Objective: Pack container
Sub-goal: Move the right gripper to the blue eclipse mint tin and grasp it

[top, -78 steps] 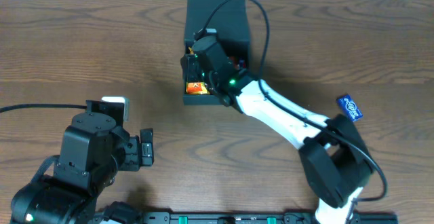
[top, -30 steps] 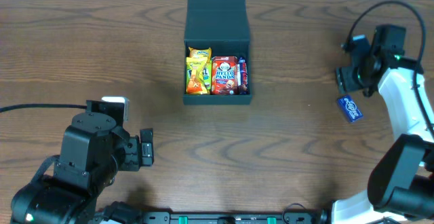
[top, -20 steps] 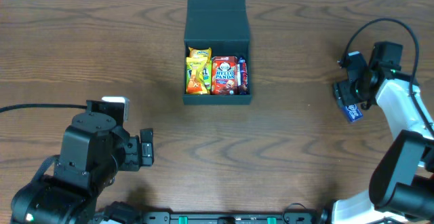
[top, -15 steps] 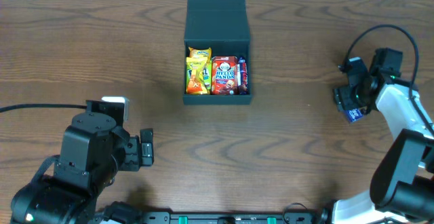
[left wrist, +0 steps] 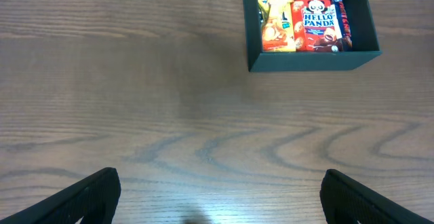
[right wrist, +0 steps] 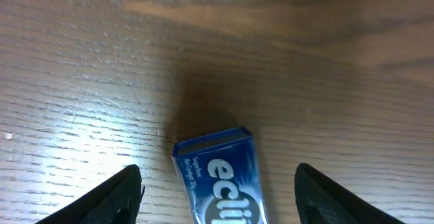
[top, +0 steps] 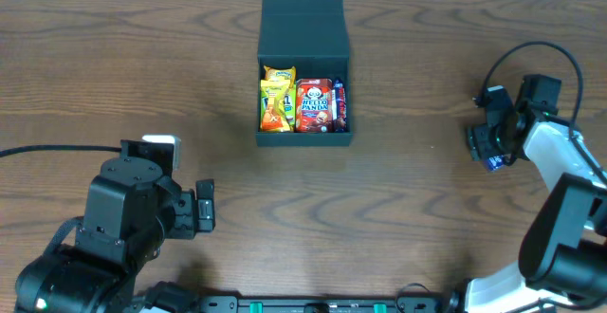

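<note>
The blue Eclipse mint tin (right wrist: 224, 176) lies flat with its label up, and its long sides face my open fingers. My right gripper should pick it up by its long sides next.
The dark container (top: 304, 14) stands open at the table's far middle, its flap lid folded back. Inside lie a yellow-orange packet (top: 275, 98), a red Hello Panda box (top: 313, 104) and a thin blue-red packet (top: 340, 104). It also shows in the left wrist view (left wrist: 308, 61). My right gripper (top: 489, 149) is open over a blue Eclipse mint tin (right wrist: 224, 176) at the right side; the tin lies flat between the fingers, which do not touch it. My left gripper (left wrist: 217, 203) is open and empty over bare wood at the near left.
The left arm's bulky body (top: 123, 223) fills the near left corner. The right arm (top: 560, 171) and its cable curve along the right edge. A rail (top: 332, 303) runs along the table's front edge.
My right arm left the container, swung to the right side and came down over the blue mint tin. The left arm has not moved.
</note>
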You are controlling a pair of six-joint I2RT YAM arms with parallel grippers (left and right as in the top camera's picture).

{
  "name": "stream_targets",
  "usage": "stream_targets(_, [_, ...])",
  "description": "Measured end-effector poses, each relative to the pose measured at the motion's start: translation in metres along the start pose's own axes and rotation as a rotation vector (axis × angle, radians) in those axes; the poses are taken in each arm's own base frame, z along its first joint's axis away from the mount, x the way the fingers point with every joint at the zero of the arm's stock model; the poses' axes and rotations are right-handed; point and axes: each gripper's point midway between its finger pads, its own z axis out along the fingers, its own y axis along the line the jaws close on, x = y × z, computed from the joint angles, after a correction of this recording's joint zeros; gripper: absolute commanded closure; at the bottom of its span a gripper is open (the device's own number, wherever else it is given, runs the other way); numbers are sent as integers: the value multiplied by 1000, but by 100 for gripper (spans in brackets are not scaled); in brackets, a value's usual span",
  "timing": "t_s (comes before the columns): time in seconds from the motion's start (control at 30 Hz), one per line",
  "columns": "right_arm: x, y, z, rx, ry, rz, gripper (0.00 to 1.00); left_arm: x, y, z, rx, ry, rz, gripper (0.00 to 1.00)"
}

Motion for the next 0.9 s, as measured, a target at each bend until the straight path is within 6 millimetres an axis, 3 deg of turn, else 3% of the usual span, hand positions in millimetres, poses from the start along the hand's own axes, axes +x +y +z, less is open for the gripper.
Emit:
stream_targets(0.43, [-4, 1, 3, -10, -19, 7, 39, 0, 0, 0, 0, 0, 0, 5])
stream_targets(0.9, [0, 4, 13, -26, 2, 9, 39, 0, 0, 0, 0, 0, 0, 5])
